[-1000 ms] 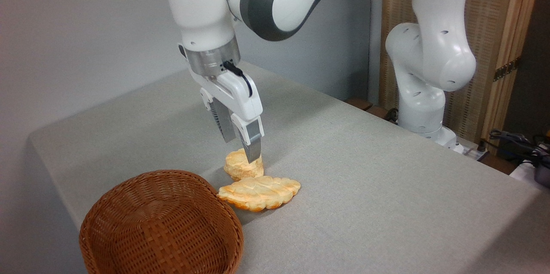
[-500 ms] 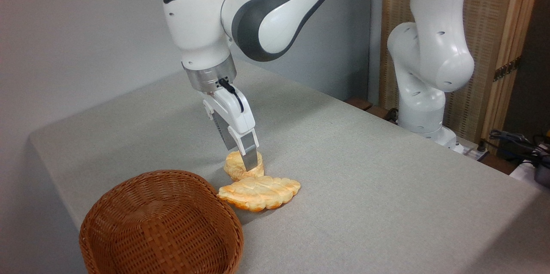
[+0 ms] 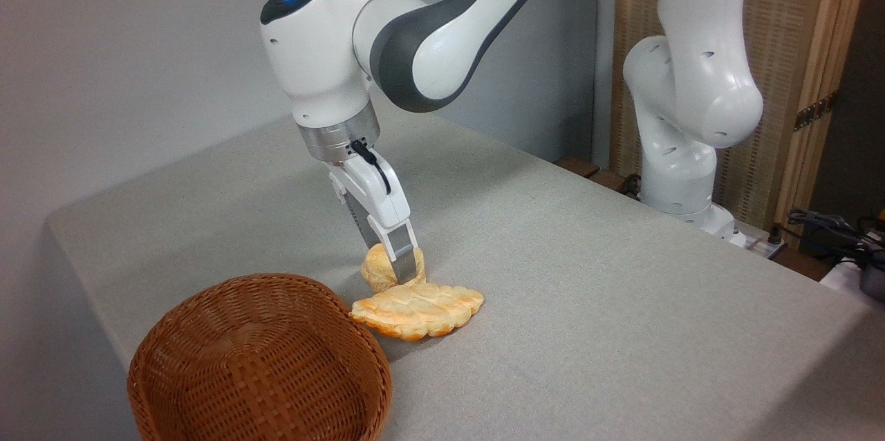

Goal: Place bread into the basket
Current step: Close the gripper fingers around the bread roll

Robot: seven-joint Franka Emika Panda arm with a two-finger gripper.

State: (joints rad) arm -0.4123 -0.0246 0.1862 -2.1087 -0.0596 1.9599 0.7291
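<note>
I will put the small round bun into the basket, and for that my gripper will next take hold of it by its rounded sides.
The bread (image 3: 377,272), a small round golden bun, lies on the grey tablecloth just behind a flat leaf-shaped pastry. My gripper (image 3: 391,263) has come straight down over it. The two fingers stand apart, one on each side of the bun, and the near finger (image 3: 403,254) hides part of its front. The bun still rests on the table. The basket (image 3: 259,279), round brown wicker and empty, sits at the front left, about a hand's width from the bun.
The leaf-shaped ridged pastry (image 3: 418,310) lies right in front of the bun, its left tip close to the basket's rim. The arm's white base (image 3: 681,164) stands at the table's far right edge, with cables (image 3: 830,227) beyond it. A grey wall is behind.
The arm has lowered over the last second. The fingers went from hovering at the bun's top to straddling it near the table. Bun, pastry and basket have not moved.
</note>
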